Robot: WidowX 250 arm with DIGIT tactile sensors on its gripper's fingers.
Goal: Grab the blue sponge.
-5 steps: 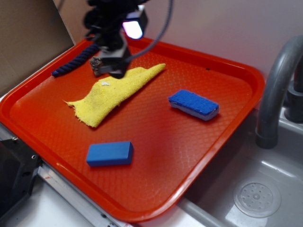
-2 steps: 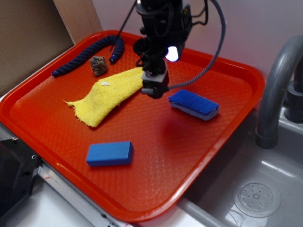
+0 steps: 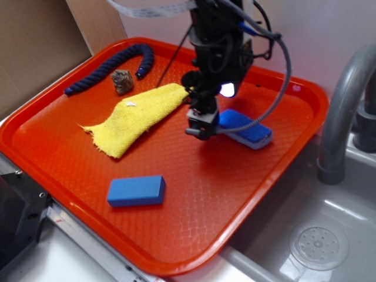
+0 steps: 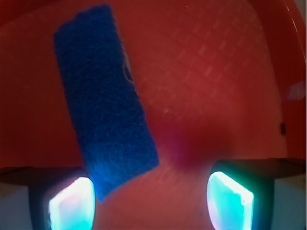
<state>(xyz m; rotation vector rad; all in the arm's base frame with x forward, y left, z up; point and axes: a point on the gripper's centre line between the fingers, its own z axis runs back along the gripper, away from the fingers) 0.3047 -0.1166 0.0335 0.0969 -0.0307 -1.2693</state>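
My gripper isn't ready to close yet, because the blue sponge's near end (image 4: pixel 122 170) sits off-centre ahead of the fingers in the wrist view. My gripper should move over the sponge's near end first, then close on the sponge.
The blue sponge (image 3: pixel 247 127), fuzzy deep blue on a pale foam base, lies on the red tray (image 3: pixel 235 194) toward its right side. My gripper (image 3: pixel 201 131) hangs just left of the sponge's near end, partly covering it. In the wrist view the blue sponge (image 4: pixel 104 99) runs from the upper left down toward the left pad (image 4: pixel 72 201); its lower corner sits just inside that pad. The gripper (image 4: pixel 151 201) is open, with bare tray floor between the glowing pads.
A smooth lighter-blue block (image 3: pixel 136 190) lies near the tray's front. A yellow cloth (image 3: pixel 135 117) is spread left of the gripper. A dark blue rope (image 3: pixel 111 67) and a small brown rock (image 3: pixel 123 81) sit at the back left. A grey tap (image 3: pixel 341 117) and sink (image 3: pixel 317 241) are on the right.
The arm has swung from the back left of the tray, over the yellow cloth, to the right and down beside the blue sponge. Rock and rope are now uncovered.
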